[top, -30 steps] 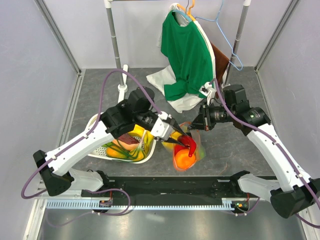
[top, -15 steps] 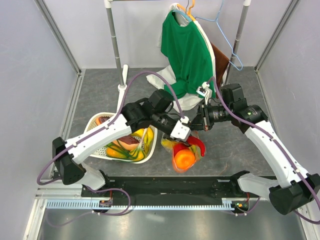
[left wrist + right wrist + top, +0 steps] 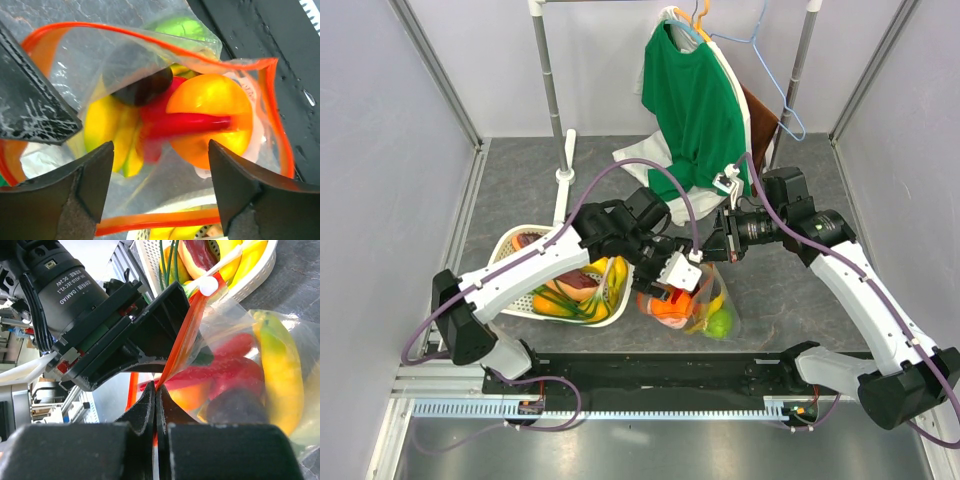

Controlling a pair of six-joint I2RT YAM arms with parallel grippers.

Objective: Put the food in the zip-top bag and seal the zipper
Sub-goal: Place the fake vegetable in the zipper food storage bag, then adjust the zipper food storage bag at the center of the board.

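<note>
My left gripper next grabs the bag by the near run of its orange-red zipper, opposite my right gripper, to settle the food inside for sealing.
The zip-top bag [image 3: 705, 308] lies to the right of the basket with its mouth held open. In the left wrist view it holds an orange [image 3: 215, 107], a red piece [image 3: 185, 122], a yellow banana [image 3: 102, 122], a dark piece [image 3: 145, 87] and a green lime [image 3: 182, 25]. My left gripper [image 3: 160, 150] hangs open just above the mouth, with nothing between its fingers. My right gripper [image 3: 156, 390] is shut on the orange-red zipper [image 3: 185, 340] at the bag's far rim and holds it up. The near run of the strip [image 3: 160, 220] sags below my left fingers.
A white lattice basket [image 3: 516, 240] with more toy food [image 3: 570, 290] stands left of the bag. Behind it stand a clothes rail post [image 3: 563, 170], a green shirt [image 3: 695, 110] on hangers and a white cloth [image 3: 640, 160]. The black arm base [image 3: 660, 370] runs along the near edge.
My left gripper carried the red piece over the bag's mouth and opened. The piece now lies inside, and the bag has slumped towards the front. My right gripper kept its hold.
</note>
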